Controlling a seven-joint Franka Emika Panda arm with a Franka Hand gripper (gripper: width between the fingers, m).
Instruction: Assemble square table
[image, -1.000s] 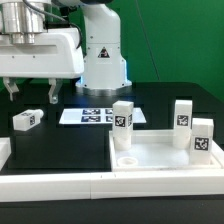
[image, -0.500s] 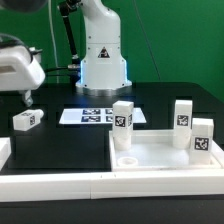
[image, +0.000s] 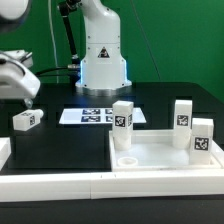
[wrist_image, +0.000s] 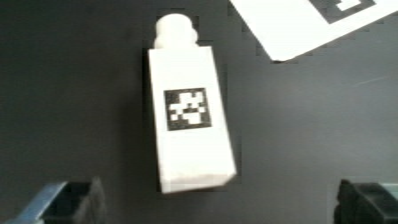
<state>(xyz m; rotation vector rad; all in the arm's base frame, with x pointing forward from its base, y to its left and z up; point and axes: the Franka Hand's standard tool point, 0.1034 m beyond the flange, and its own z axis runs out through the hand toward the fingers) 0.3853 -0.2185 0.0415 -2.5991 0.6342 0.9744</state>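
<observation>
My gripper needs to go lower before it closes on the leg. My fingers are above the lying leg, with dark table between them.
The square table top (image: 160, 158) lies at the front on the exterior view's right, rim up. Three white legs stand upright on it: one at its far-left corner (image: 122, 117), two on its right side (image: 183, 113) (image: 202, 136). Another tagged leg (image: 27, 120) lies on its side on the black table at the left. My gripper (image: 22, 92) hangs just above that leg, partly cut off by the picture's edge. In the wrist view the lying leg (wrist_image: 192, 115) stretches away from my open gripper (wrist_image: 217, 208). The dark fingertips (wrist_image: 63, 205) stand wide either side of its near end, touching nothing.
The marker board (image: 95, 115) lies in front of the robot base (image: 103, 60); its corner shows in the wrist view (wrist_image: 329, 25). A long white border bar (image: 70, 185) runs along the front edge, and another white block (image: 3, 152) sits at the left.
My arm has swung toward the exterior view's left and now sits over the lying leg. The jaws stayed open. No part has moved.
</observation>
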